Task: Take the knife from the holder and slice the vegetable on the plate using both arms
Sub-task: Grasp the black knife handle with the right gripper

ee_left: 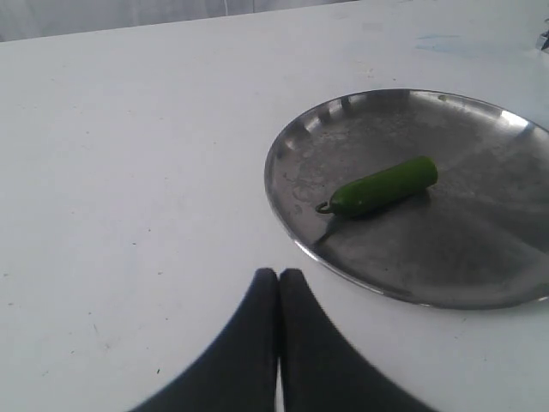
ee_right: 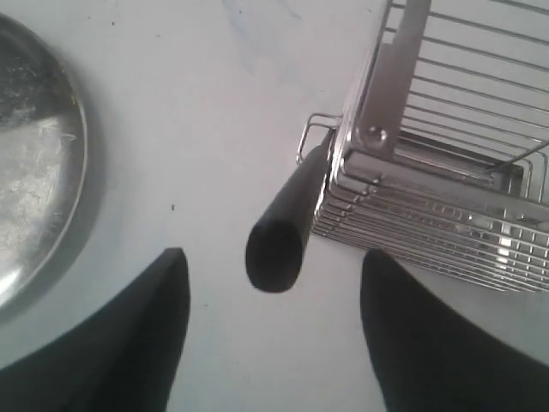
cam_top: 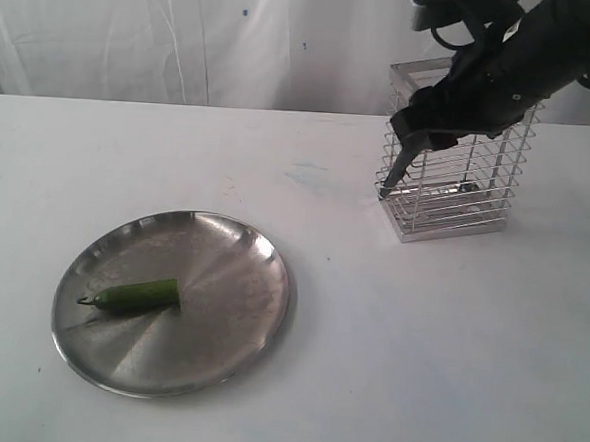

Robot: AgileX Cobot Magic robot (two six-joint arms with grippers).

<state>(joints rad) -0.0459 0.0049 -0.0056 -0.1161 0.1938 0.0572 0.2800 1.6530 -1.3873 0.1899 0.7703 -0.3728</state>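
Note:
My right gripper would miss now, as my fingers barely reach the knife handle's end (ee_right: 274, 256); it should move down about 3 cm first, then close on the handle.
The green vegetable (cam_top: 138, 295) lies on the round steel plate (cam_top: 226, 277) at the table's front left. The silvery wire holder (cam_top: 447, 190) stands at the back right. The black knife (cam_top: 396, 170) leans at the holder's left corner, handle up. My right arm (cam_top: 504, 74) hangs over the holder. In the right wrist view my right gripper (ee_right: 274, 253) is open, and the knife handle (ee_right: 279, 232) sits between its fingertips (ee_right: 163, 300) without touching them. My left gripper (ee_left: 279, 275) is shut and empty, well away from the plate (ee_left: 480, 249) and the vegetable (ee_left: 383, 185).
A white table (cam_top: 416, 369) with a white curtain (cam_top: 186, 34) behind it. The plate's rim (ee_right: 34, 172) shows at the edge of the right wrist view, apart from the holder (ee_right: 446, 197).

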